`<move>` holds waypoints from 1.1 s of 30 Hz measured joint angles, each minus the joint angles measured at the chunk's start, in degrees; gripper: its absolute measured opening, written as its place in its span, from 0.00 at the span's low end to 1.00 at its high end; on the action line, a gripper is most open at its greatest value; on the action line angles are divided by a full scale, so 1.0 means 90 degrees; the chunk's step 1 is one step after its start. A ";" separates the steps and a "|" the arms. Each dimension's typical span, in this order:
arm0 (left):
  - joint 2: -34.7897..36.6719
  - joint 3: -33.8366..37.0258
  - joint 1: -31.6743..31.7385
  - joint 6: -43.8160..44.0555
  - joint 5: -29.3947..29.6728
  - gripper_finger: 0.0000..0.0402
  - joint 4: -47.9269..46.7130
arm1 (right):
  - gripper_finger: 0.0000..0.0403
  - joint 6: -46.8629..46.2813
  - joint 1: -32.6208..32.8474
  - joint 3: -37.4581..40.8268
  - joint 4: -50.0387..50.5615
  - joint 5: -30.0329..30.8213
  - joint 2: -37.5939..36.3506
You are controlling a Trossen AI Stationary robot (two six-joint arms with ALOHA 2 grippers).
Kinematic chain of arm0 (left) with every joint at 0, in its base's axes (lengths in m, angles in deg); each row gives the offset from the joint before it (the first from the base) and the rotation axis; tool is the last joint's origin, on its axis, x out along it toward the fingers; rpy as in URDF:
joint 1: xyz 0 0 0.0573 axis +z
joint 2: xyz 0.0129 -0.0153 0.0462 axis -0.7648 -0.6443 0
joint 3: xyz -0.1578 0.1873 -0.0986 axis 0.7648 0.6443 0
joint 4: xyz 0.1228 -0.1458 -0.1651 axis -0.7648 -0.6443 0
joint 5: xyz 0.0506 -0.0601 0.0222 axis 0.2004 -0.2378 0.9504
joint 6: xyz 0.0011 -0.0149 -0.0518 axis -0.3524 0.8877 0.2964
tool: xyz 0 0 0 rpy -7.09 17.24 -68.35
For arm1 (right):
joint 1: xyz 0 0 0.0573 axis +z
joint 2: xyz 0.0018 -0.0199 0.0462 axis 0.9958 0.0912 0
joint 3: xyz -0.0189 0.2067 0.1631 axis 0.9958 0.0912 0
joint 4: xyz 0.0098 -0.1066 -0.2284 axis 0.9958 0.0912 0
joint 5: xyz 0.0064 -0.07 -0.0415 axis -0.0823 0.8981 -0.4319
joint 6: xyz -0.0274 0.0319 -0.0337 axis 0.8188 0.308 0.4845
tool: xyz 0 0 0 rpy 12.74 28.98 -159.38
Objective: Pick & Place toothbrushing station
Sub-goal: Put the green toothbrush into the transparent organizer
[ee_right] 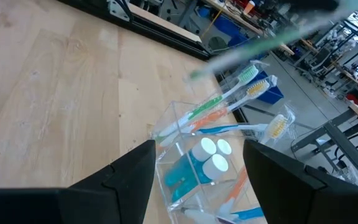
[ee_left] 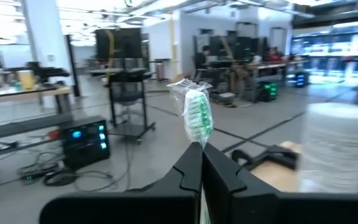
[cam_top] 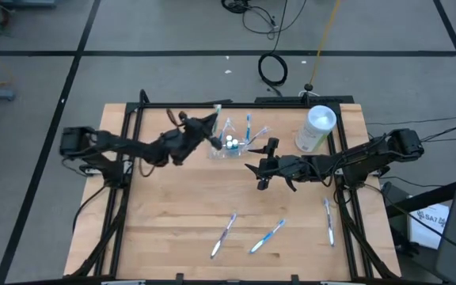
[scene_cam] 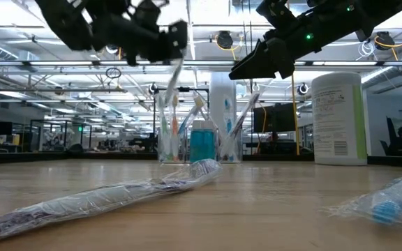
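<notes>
My fingers are high above the other brushes, and my left gripper needs to keep holding the green-bristled toothbrush (cam_top: 218, 109) and lower it about 12 cm, until its handle reaches inside the cup (cam_top: 232, 144), before letting go.
A clear plastic cup (cam_top: 232, 144) stands at the table's far middle. It holds several toothbrushes and teal tubes (ee_right: 197, 163), the brushes leaning on its rim; it also shows in the low view (scene_cam: 197, 143). My left gripper (cam_top: 210, 131) is above the cup's left side, shut on a wrapped green-bristled toothbrush (ee_left: 197, 112). My right gripper (cam_top: 264, 168) is open and empty just right of and nearer than the cup. In the right wrist view its fingers (ee_right: 129, 180) stand wide apart, short of the cup, and touch nothing. My left gripper pinches the wrapped toothbrush's handle (ee_left: 201, 148) between its two shut fingers. The bristle head (ee_left: 197, 109) sticks out beyond the fingertips, toward the table's far edge (cam_top: 218, 108). The other end (scene_cam: 173, 77) slants down toward the cup. The brush is clear of the table.
A tall white cylindrical container (cam_top: 317, 128) stands at the far right, close behind my right arm. Three wrapped toothbrushes lie on the near half of the table: two near the middle (cam_top: 224, 235) (cam_top: 267, 236) and one at the right (cam_top: 328, 220).
</notes>
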 joint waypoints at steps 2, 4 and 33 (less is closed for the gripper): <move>-0.0380 0.0000 0.0197 -0.0009 0.0001 0.01 0.0376 | 0.58 0.0000 0.0000 0.0000 0.0002 0.0000 0.0000; -0.0731 0.0000 0.0330 -0.0012 0.0027 0.01 0.0672 | 0.58 0.0000 0.0000 0.0000 0.0002 0.0000 0.0000; -0.2604 0.0002 -0.0241 -0.0656 0.1441 0.06 0.1635 | 0.58 0.0002 0.0002 0.0000 0.0312 0.0001 0.0002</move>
